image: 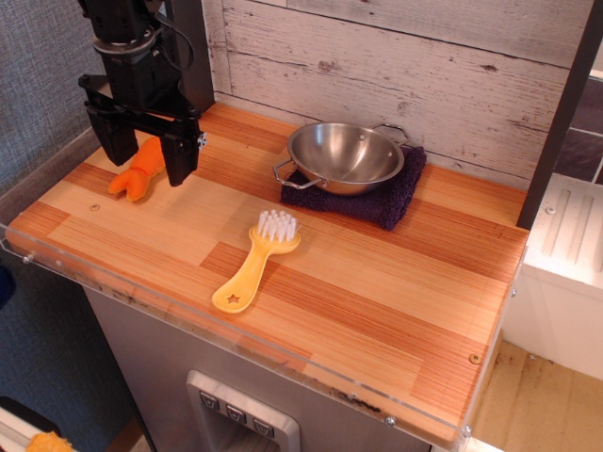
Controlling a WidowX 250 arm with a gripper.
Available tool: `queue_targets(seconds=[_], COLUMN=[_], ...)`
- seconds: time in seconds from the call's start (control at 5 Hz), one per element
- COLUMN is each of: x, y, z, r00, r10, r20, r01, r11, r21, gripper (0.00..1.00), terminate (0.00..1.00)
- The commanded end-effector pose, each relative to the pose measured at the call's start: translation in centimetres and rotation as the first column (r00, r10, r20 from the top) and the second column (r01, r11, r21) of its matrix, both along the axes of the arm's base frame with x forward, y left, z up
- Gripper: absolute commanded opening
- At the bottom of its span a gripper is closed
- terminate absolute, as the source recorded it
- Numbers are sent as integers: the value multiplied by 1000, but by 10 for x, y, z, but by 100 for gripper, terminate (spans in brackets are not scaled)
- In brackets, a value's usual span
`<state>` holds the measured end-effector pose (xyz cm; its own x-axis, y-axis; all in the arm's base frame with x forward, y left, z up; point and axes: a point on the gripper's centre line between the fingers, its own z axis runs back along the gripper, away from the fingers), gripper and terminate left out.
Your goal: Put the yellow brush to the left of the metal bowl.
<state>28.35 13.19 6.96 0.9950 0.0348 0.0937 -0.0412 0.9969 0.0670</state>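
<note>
The robot's gripper next needs to grab the brush by its handle, below the bristles, to put the yellow brush (252, 262) beside the metal bowl (345, 156).
The yellow brush (252, 262) lies flat on the wooden tabletop, white bristles up at its far end, star cut-out handle pointing toward the front edge. The metal bowl (345, 156) sits upright on a dark purple cloth (396, 193) behind and to the right of the brush. My gripper (149, 151) hangs at the far left of the table, well left of the brush and bowl, its two black fingers spread apart and holding nothing. It hovers over an orange carrot-like toy (139, 171).
A whitewashed plank wall (377, 56) backs the table. A clear plastic lip (236, 339) runs along the front edge. A dark post (561, 113) stands at the right. Bare wood lies between the toy and the bowl.
</note>
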Motion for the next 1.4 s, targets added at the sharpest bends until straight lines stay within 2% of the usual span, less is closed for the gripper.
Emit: queue_targets(seconds=[0.0,0.4,0.6,0.8,1.2], x=[0,-23,-28,-20,5], y=[0,-62,-88,-92,-87], z=[0,-7,-14,-30,-51], r00=[1000,996,993,996,996], r10=[0,-86,-117,-72,18], r20=[0,20,33,47,86], r01=[0,86,117,71,-16], r11=[1000,996,993,997,1000], r21=[0,-18,-1,22,-25], gripper=[100,100,100,100,100], terminate=[0,0,0,0,0])
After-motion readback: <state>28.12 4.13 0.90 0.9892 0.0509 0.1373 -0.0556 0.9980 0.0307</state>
